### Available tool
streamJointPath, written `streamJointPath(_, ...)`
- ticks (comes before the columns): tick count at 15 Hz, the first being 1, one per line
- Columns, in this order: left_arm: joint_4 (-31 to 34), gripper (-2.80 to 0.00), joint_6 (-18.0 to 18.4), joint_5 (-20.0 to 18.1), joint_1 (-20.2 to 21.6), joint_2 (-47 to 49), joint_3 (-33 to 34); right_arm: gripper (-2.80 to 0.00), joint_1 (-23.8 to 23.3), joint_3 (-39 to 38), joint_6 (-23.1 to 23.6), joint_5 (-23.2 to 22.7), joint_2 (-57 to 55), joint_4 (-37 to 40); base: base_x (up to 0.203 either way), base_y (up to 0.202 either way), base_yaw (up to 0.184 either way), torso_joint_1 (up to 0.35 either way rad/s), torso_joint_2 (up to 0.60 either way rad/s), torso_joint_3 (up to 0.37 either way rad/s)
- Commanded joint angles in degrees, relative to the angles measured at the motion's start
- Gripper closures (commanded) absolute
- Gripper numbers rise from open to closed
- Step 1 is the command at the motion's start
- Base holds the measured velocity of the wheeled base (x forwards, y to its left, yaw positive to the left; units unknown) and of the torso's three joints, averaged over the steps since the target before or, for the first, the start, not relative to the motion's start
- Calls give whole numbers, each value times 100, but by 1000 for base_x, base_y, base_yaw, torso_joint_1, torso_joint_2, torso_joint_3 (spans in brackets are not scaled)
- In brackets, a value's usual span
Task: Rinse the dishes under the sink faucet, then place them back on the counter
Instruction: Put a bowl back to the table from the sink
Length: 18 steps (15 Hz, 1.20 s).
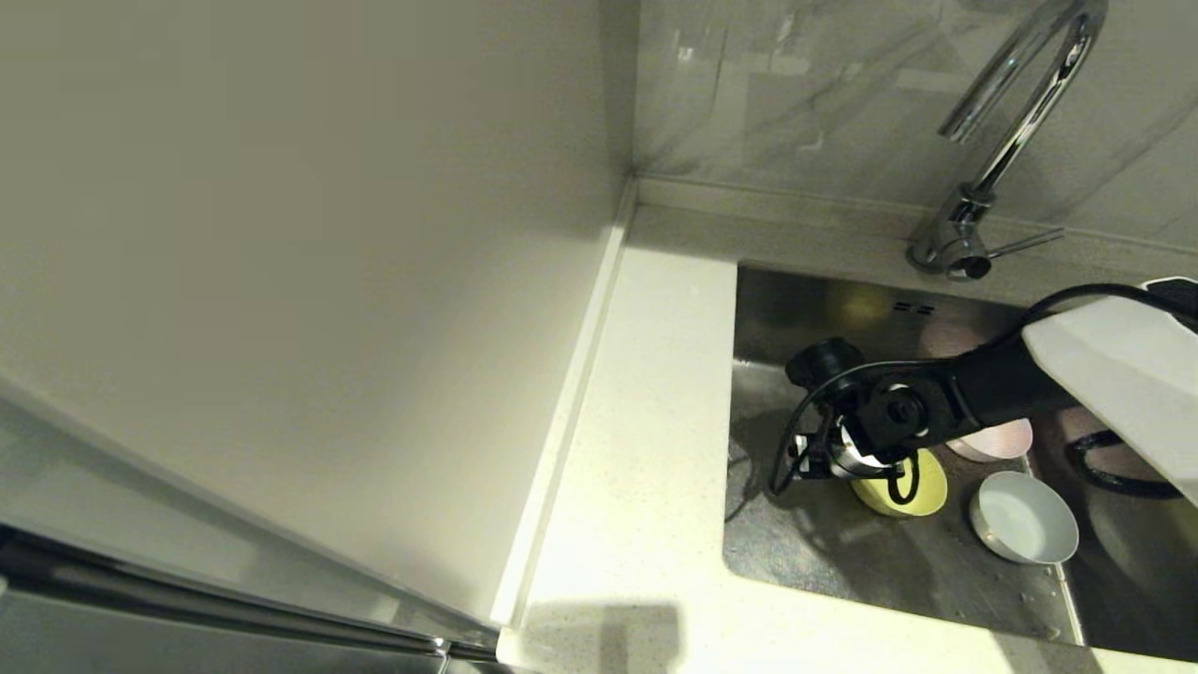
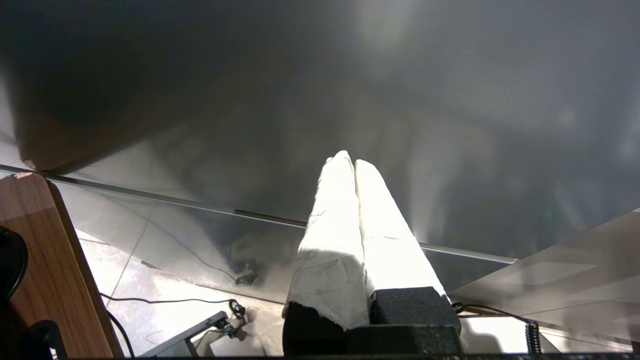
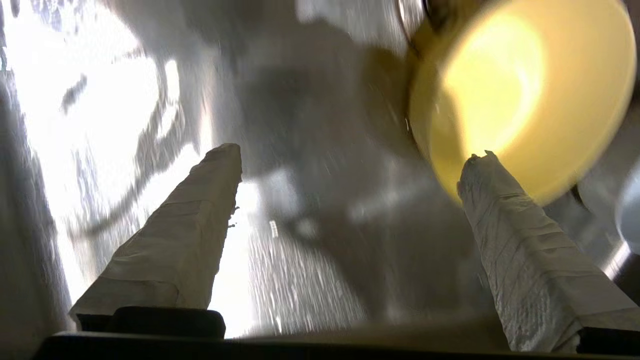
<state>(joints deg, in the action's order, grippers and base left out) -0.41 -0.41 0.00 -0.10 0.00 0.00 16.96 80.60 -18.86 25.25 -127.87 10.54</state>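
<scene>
The right gripper grabs the yellow bowl by its thin rim (image 3: 433, 129) next, to put the bowl back on the counter. The bowl opens wider than my spread fingers.
Three bowls lie in the steel sink (image 1: 824, 552): yellow (image 1: 922, 491), pale pink (image 1: 997, 440) and grey-blue (image 1: 1023, 517). My right arm reaches in from the right. Its gripper (image 1: 828, 459) hangs low over the basin floor, just left of the yellow bowl. In the right wrist view that gripper (image 3: 350, 150) is open and empty, one fingertip (image 3: 480, 170) overlapping the rim of the yellow bowl (image 3: 500, 90). The chrome faucet (image 1: 1011, 140) arches over the back right with no water showing. My left gripper (image 2: 348, 160) is shut and empty, out of the head view.
The white speckled counter (image 1: 655, 468) runs along the sink's left and front. An off-white side panel (image 1: 281, 234) rises on the left. The faucet lever (image 1: 1025, 245) points right. A black cable (image 1: 791, 440) loops off my right wrist. The left gripper faces a grey metal panel (image 2: 250, 100).
</scene>
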Motion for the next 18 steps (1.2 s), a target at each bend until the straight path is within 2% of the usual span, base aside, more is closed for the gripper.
streamJointPath(1,-2,0,-2,0,1,0,18,-280,-116,434,-11,15,-512,9,0,0,0,0,0,0)
streamJointPath(9,-2,0,-2,0,1,0,18,-280,-801,686,111,59,-749,0,0,0,0,0,0,0)
streamJointPath(14,-2,0,-2,0,1,0,18,-280,-861,659,121,33,-881,0,0,0,0,0,0,0)
streamJointPath(15,-2,0,-2,0,1,0,18,0,-861,642,175,24,-907,9,0,0,0,0,0,0)
streamJointPath(18,-2,0,-2,0,1,0,18,0,-861,624,401,-2,-907,9,0,0,0,0,0,0)
